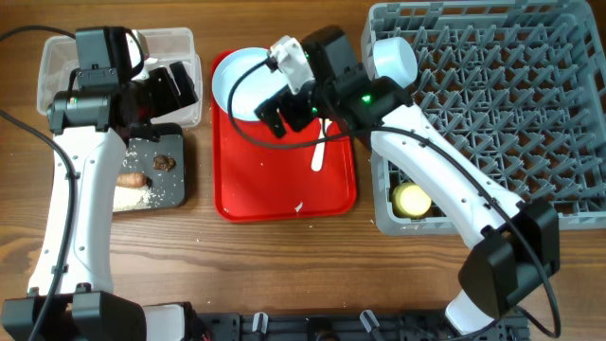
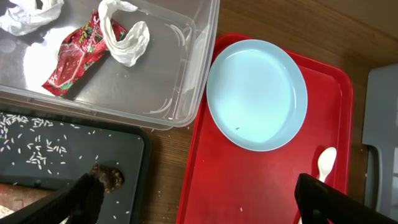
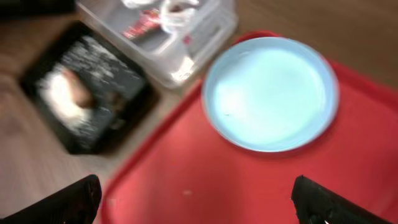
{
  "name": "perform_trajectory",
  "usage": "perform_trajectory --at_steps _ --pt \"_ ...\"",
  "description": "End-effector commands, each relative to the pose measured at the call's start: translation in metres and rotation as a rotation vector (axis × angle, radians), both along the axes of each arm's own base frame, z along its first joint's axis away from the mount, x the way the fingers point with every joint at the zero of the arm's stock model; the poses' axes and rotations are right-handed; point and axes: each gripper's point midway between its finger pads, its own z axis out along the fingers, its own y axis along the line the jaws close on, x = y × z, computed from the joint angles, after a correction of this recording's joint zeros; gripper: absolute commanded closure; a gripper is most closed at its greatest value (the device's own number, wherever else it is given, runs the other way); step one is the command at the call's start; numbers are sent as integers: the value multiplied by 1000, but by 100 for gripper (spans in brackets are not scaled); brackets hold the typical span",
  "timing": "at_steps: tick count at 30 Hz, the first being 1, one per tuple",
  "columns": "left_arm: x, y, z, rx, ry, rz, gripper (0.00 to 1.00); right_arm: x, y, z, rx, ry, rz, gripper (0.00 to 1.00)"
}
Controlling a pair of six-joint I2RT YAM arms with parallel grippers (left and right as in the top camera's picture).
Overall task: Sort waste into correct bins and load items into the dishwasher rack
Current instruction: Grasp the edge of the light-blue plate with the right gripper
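My right gripper pinches the pale blue plate's rim on its rack-facing side next, which leaves the opposite edge free for the dishwasher rack.
A pale blue plate (image 1: 239, 80) (image 2: 257, 94) (image 3: 270, 93) lies at the back of the red tray (image 1: 275, 185), with a white spoon (image 1: 319, 153) (image 2: 326, 163) to its right. My right gripper (image 1: 287, 112) (image 3: 199, 199) hovers open over the tray just in front of the plate, holding nothing. My left gripper (image 1: 175, 87) (image 2: 202, 202) is open and empty above the right part of the clear tub, behind the black tray (image 1: 175, 194). The clear tub (image 1: 185, 43) holds red and white wrappers (image 2: 81, 53). A sausage (image 1: 131, 178), a brown lump (image 2: 107, 176) and rice (image 2: 37, 152) lie in the black tray.
The grey dishwasher rack (image 1: 492, 104) fills the right side, with a yellow cup (image 1: 413, 200) in its front left corner. My right arm reaches across the rack's left edge. A few white crumbs lie on the red tray and the wooden table.
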Motion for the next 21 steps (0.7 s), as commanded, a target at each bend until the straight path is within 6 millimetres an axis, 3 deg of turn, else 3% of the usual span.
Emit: perform_trajectory --at_steps 1,6,13,18,21 --pt "2 3 4 13 -13 -1 0 -9 14 21 164 138 -68 0" --pt "2 3 4 13 -13 -1 0 14 -8 15 194 224 -367 1" --pt "2 3 4 13 -13 -1 0 17 -13 26 185 215 -403 1" --pt "2 3 4 13 -13 -1 0 33 -22 43 175 123 -461 1" --pt "2 3 4 13 -13 -1 0 44 -27 36 166 112 -499 0"
